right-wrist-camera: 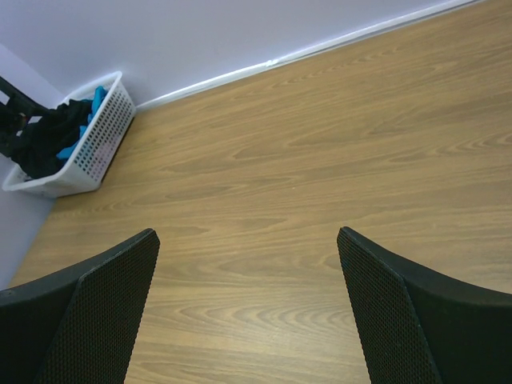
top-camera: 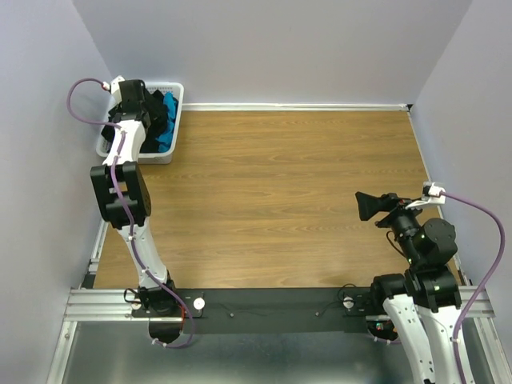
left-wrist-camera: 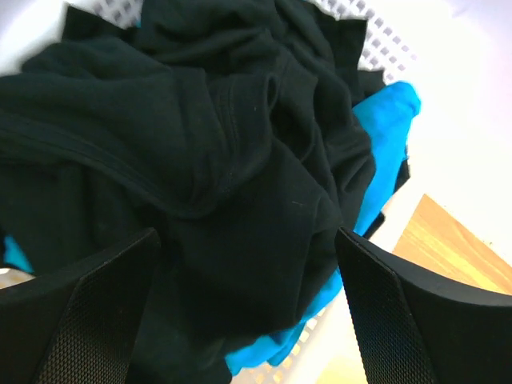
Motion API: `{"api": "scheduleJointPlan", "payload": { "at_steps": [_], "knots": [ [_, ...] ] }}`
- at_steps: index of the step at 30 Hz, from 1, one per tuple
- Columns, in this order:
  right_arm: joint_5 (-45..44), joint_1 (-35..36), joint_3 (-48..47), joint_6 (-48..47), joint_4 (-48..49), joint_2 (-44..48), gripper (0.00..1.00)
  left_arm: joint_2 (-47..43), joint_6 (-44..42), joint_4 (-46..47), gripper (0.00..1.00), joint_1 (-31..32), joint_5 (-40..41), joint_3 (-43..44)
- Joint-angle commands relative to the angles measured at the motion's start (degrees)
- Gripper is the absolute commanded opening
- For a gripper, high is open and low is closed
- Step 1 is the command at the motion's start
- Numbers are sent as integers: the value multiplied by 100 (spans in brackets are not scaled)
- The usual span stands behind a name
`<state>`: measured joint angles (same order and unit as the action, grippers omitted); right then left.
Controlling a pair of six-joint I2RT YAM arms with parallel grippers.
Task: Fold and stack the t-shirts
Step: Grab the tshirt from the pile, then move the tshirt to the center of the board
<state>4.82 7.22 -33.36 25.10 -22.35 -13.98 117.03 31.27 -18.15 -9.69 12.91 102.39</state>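
Note:
The crumpled folds of the black t-shirt [left-wrist-camera: 224,152] lie between my left gripper's fingers. My left gripper needs to close on the shirt, as it would hold it now.
A crumpled black t-shirt [left-wrist-camera: 224,152] lies on top of a teal-blue t-shirt [left-wrist-camera: 384,144] inside the white slotted basket [top-camera: 172,140] at the table's far left. Both shirts also show in the top view, the black one [top-camera: 156,112] beside the teal one [top-camera: 166,132]. My left gripper [left-wrist-camera: 248,264] hangs open just above the black shirt, its jaws wide apart on either side of the cloth with nothing held. My right gripper [right-wrist-camera: 248,272] is open and empty above bare wood at the right side of the table [top-camera: 280,192]; it shows in the top view [top-camera: 370,206].
The basket also shows far off in the right wrist view [right-wrist-camera: 96,148], against the back wall. A white strip [top-camera: 296,106] runs along the table's far edge. Walls close in on the left, the back and the right. A black rail [top-camera: 272,308] crosses the near edge.

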Motion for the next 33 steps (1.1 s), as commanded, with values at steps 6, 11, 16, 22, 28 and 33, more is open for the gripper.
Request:
{"api": "scheduleJointPlan", "payload": {
  "at_steps": [6, 11, 16, 22, 28, 33],
  "knots": [
    [124, 42, 41, 12, 55, -193, 100, -22, 30, 197, 34, -77, -569, -114],
    [239, 51, -12, -23, 64, -202, 100, -496, -217, 189, 0, -59, -640, -158],
    [388, 42, -196, -67, 46, -228, 100, -1575, -524, 180, 0, 274, -237, -140],
    [230, 51, -556, -111, 55, -298, 100, -2658, -885, 110, 0, 1608, -8, 263],
    [11, 51, -899, -251, 55, -351, 100, -2879, -824, 40, 0, 3347, -393, 992],
    [-288, 51, -1198, -383, 46, -413, 100, -2747, -807, 49, 0, 4334, -623, 1503]
  ]
}}
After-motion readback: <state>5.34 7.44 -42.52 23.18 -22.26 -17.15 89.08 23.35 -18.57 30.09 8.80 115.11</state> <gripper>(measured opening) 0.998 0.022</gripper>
